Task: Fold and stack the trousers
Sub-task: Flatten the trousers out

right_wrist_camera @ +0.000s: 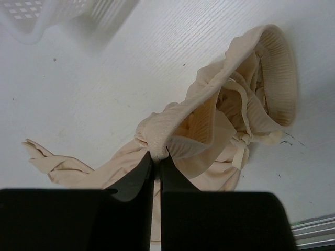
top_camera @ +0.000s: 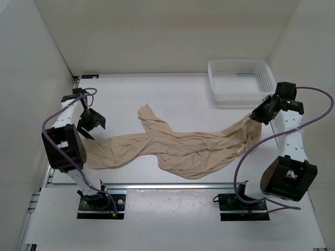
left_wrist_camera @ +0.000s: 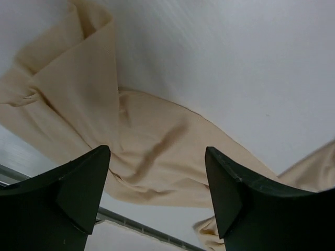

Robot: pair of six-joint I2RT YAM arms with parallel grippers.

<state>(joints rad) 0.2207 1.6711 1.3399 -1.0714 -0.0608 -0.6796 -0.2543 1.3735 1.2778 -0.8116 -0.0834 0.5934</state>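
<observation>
Next, my left gripper will pinch the trouser leg's far edge near the leg's end (top_camera: 99,140) (left_wrist_camera: 120,91), opposite the held waistband, to stretch the trousers for folding.
The beige-tan trousers (top_camera: 178,146) lie stretched across the middle of the table, legs running left, waist at the right. My right gripper (top_camera: 257,116) is shut on the ribbed waistband (right_wrist_camera: 172,130) and holds that end lifted; in the right wrist view my right gripper (right_wrist_camera: 157,157) pinches the band, with the drawstring (right_wrist_camera: 242,146) hanging below. My left gripper (top_camera: 90,124) is open and empty, just above the left-hand leg, near its end. In the left wrist view my left gripper (left_wrist_camera: 157,193) looks down on the trouser leg (left_wrist_camera: 141,157), with nothing between the fingers.
A white plastic mesh basket (top_camera: 241,81) stands at the back right, close behind my right gripper; it also shows in the right wrist view (right_wrist_camera: 57,15). A metal rail (top_camera: 167,185) runs along the table's near edge. White walls enclose left, back and right.
</observation>
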